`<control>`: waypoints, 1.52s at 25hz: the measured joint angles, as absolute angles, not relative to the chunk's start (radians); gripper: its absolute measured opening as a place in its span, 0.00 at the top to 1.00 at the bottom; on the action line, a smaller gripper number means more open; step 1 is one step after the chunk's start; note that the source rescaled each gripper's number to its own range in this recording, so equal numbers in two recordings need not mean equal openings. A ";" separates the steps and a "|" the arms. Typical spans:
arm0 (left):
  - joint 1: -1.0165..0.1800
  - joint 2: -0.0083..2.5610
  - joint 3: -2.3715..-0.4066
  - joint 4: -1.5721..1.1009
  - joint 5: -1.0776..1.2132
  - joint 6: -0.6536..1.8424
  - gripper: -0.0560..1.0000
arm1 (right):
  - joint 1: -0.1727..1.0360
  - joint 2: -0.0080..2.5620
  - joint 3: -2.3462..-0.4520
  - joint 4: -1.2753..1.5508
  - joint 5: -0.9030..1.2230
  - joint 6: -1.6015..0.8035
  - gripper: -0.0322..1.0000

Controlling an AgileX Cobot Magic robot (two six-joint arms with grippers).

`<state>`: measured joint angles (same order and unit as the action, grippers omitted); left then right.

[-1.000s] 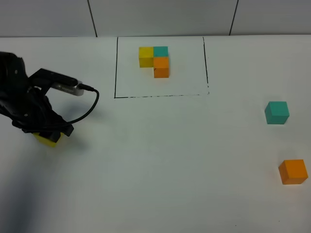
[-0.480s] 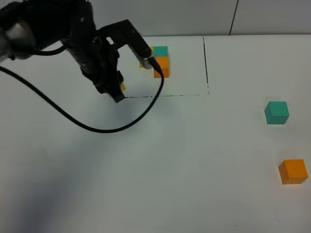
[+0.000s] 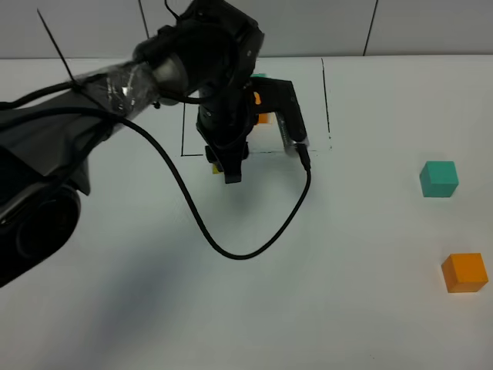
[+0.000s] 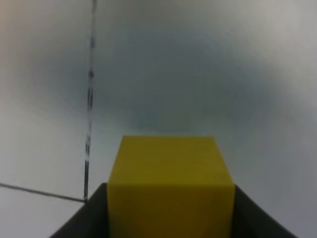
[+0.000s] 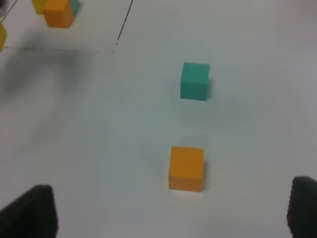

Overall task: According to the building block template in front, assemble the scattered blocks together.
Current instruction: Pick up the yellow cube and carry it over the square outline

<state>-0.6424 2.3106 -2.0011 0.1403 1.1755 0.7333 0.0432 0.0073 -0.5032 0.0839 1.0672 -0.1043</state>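
Observation:
The yellow cube hangs above the table near the rectangle's front line, so my left gripper must hold it until it is lower.
My left gripper (image 3: 228, 171) is shut on the loose yellow cube (image 3: 216, 168) and holds it just in front of the marked rectangle's front line. The left wrist view shows the yellow cube (image 4: 171, 163) between the two dark fingers (image 4: 91, 213). The template (image 3: 264, 117) lies inside the rectangle, mostly hidden behind the left arm; only bits of its orange and teal show. The loose teal cube (image 3: 439, 179) and loose orange cube (image 3: 464, 272) rest at the right. The right wrist view shows the teal cube (image 5: 194, 81) and the orange cube (image 5: 186, 168) in front of my open right gripper (image 5: 171, 213).
A black-lined rectangle (image 3: 326, 100) is drawn at the back middle of the white table; its line shows in the left wrist view (image 4: 89, 124). The left arm's black cable (image 3: 231, 254) loops over the table's middle. The template also shows in the right wrist view (image 5: 57, 10).
My left arm has carried the yellow cube from the table's left side to the right, up to the front line of the rectangle. The teal and orange cubes have not moved.

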 joint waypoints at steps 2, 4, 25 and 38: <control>-0.653 2.339 -2.022 0.136 1.177 0.776 0.94 | 0.043 0.007 -0.503 0.084 1.067 -0.104 0.13; -0.655 2.357 -2.032 0.114 1.171 0.817 0.94 | 0.043 0.007 -0.503 0.084 1.067 -0.104 0.13; -0.654 2.442 -2.062 0.047 1.057 0.855 0.94 | 0.043 0.007 -0.503 0.084 1.067 -0.100 0.13; -0.654 2.458 -2.065 0.047 1.040 0.855 0.94 | 0.043 0.007 -0.503 0.084 1.067 -0.100 0.16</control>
<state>-0.6535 2.4578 -2.0646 0.0474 1.0404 0.8548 0.0432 0.0073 -0.5032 0.0839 1.0672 -0.1001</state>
